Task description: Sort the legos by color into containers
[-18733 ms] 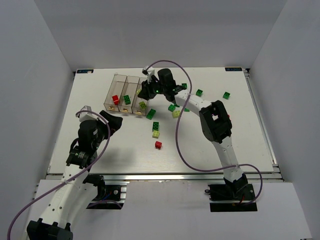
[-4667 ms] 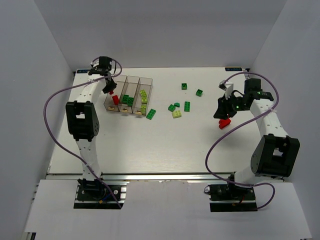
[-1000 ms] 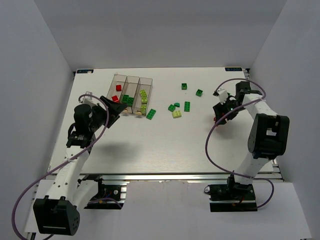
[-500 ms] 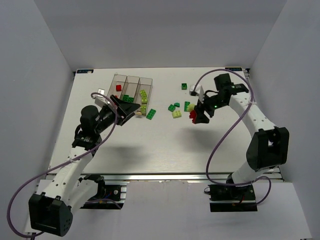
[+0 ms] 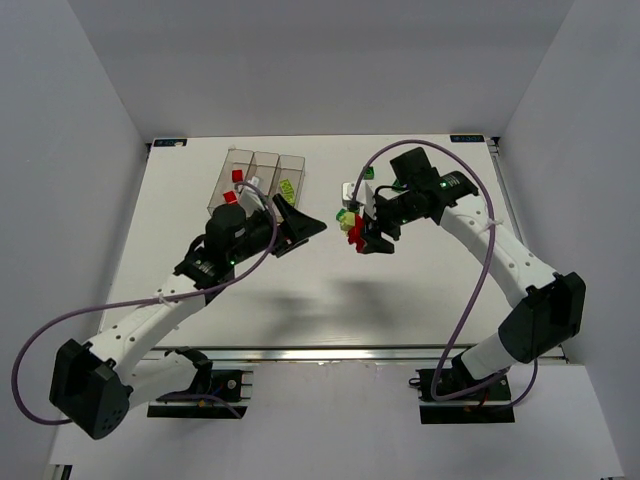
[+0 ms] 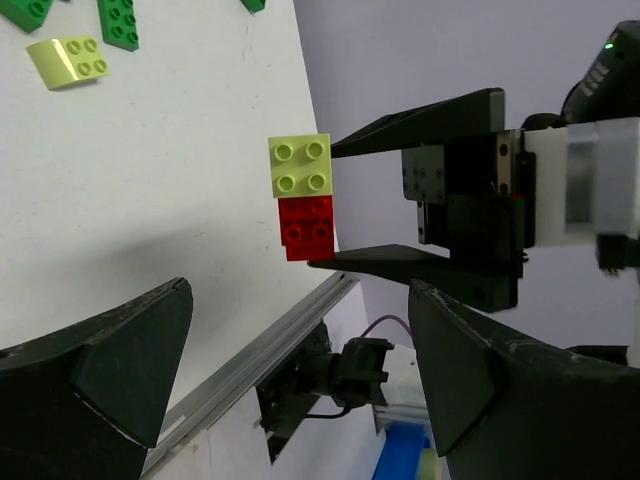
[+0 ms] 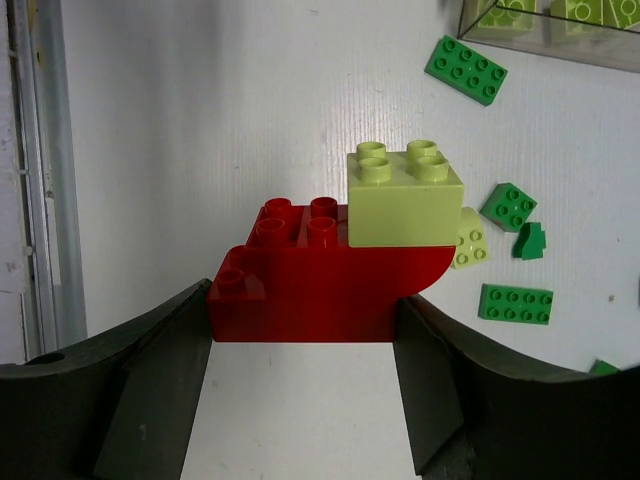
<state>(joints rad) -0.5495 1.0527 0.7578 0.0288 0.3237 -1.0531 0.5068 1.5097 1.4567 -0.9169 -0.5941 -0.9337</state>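
Observation:
Next, my left gripper grabs the pale yellow-green lego [image 6: 300,165] by its sides and takes it from my right gripper with the red lego [image 6: 307,228] still attached.
My right gripper [image 5: 363,238] [image 7: 305,305] is shut on a red lego [image 7: 300,290] with a pale yellow-green lego [image 7: 405,200] stuck on top, held above the middle of the table. My left gripper [image 5: 303,225] [image 6: 300,385] stands open and empty just left of it, facing it. The left wrist view shows the held red lego [image 6: 308,228] and its yellow-green lego [image 6: 300,165] between the right gripper's fingers [image 6: 420,262]. The three joined clear containers [image 5: 240,155] stand at the back left, with red legos [image 5: 237,176] in the left one and yellow-green legos [image 5: 288,187] in the right one.
Loose legos lie on the table under and beyond the right gripper: a long dark green one [image 7: 466,68], a yellow-green one [image 7: 470,245] and smaller green ones [image 7: 515,302]. The right arm's purple cable [image 5: 470,300] loops over the right half. The table's near rail [image 7: 45,170] runs nearby.
The right arm has swung left from the right edge to the middle, carrying the red and yellow-green legos. The left arm has reached right from beside the containers to face it, still open.

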